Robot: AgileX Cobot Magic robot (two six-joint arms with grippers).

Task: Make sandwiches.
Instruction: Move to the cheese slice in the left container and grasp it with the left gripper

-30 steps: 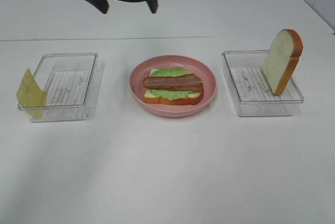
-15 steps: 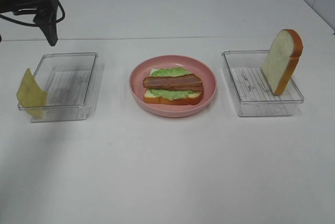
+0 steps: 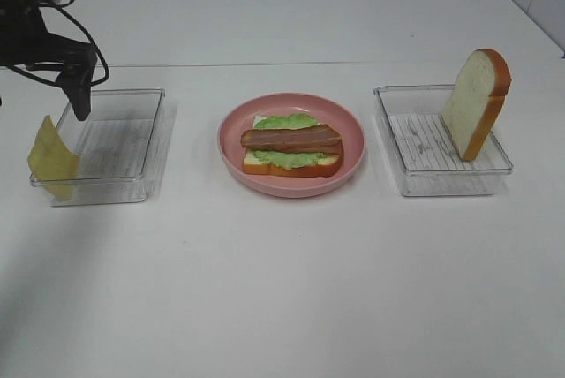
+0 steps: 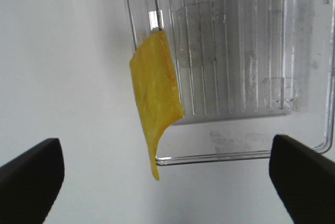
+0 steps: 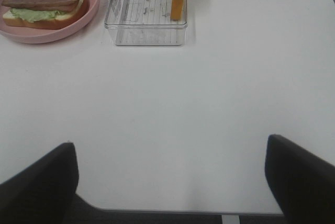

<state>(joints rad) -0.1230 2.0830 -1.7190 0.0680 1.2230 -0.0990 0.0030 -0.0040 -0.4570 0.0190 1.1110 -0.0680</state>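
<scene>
I need to pick up the yellow cheese slice by its overhanging edge (image 3: 44, 139) with my left gripper next, so I can layer it onto the sandwich (image 3: 291, 150).
An open-faced sandwich (image 3: 291, 150) lies on the pink plate (image 3: 353, 144): one bread slice, green lettuce and a bacon strip on top. It also shows in the right wrist view (image 5: 42, 7). A yellow cheese slice (image 3: 51, 159) hangs over the outer edge of the left clear tray (image 3: 115, 144). My left gripper (image 3: 40, 100) hovers open above it, and the cheese (image 4: 154, 88) sits between its spread fingers, untouched. A second bread slice (image 3: 477, 102) stands upright in the right tray (image 3: 424, 157). My right gripper (image 5: 167, 182) is open and holds nothing, well back from that tray (image 5: 141, 14).
The plate sits midway between the two trays on a white table. A black cable loops off the left arm at the far left. The table's near edge shows under the right gripper in the right wrist view.
The left arm has swung from the top centre to the far left and come down over the left tray and the cheese. Nothing on the table has moved.
</scene>
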